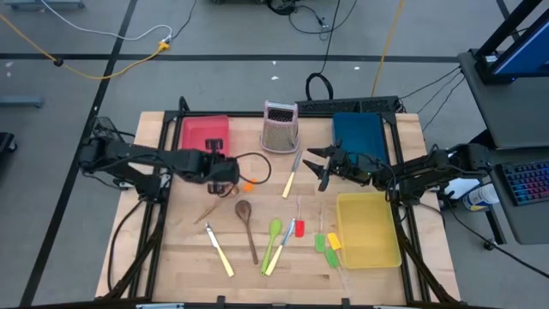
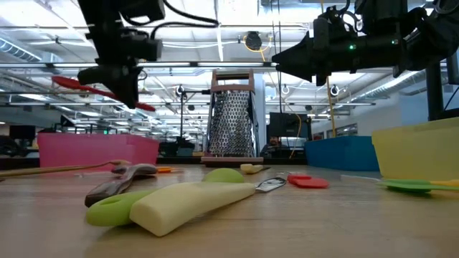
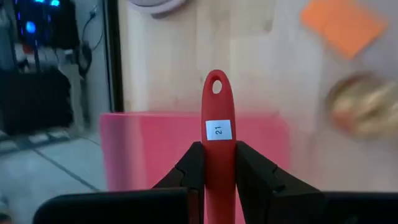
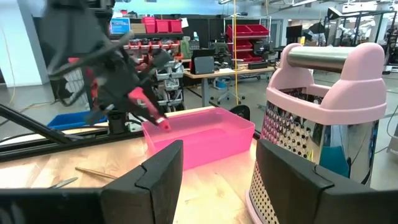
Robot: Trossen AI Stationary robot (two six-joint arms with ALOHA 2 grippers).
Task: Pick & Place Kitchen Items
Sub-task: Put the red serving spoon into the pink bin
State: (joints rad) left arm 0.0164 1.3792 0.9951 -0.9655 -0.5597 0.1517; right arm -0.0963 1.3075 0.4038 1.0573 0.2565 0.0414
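Observation:
My left gripper holds the red spoon short of the red tray. It moves the spoon toward the tray next, before it releases it.
My left gripper (image 1: 221, 165) is shut on a red spoon (image 2: 100, 92) and holds it in the air beside the red tray (image 1: 206, 133); the tray also shows under the spoon in the left wrist view (image 3: 155, 149). My right gripper (image 1: 322, 167) is open and empty above the table, between the metal grater (image 1: 280, 127) and the blue tray (image 1: 358, 137). On the wood lie a brown spoon (image 1: 247, 225), a green spoon (image 1: 273, 240), three cream-handled knives (image 1: 290, 180) (image 1: 219, 253) and red (image 1: 299, 227), green (image 1: 320, 243), yellow (image 1: 333, 240) and orange (image 1: 249, 184) spatulas. My left gripper pinches the red spoon's handle (image 3: 219, 155) between its two fingers, a short way back from the holed free end (image 3: 216, 87). The fingers point down from above and lie across the handle. The spoon is lifted clear and tilted, bowl (image 2: 68, 82) higher than the handle's end (image 2: 147, 107).
The yellow tray (image 1: 367, 227) lies at the right front and the blue tray behind it. The grater stands upright at the far middle, close in front of my right gripper (image 4: 214, 168). A ladle with a thin wooden handle (image 1: 208, 212) lies by the brown spoon. Bare wood shows at the left front.

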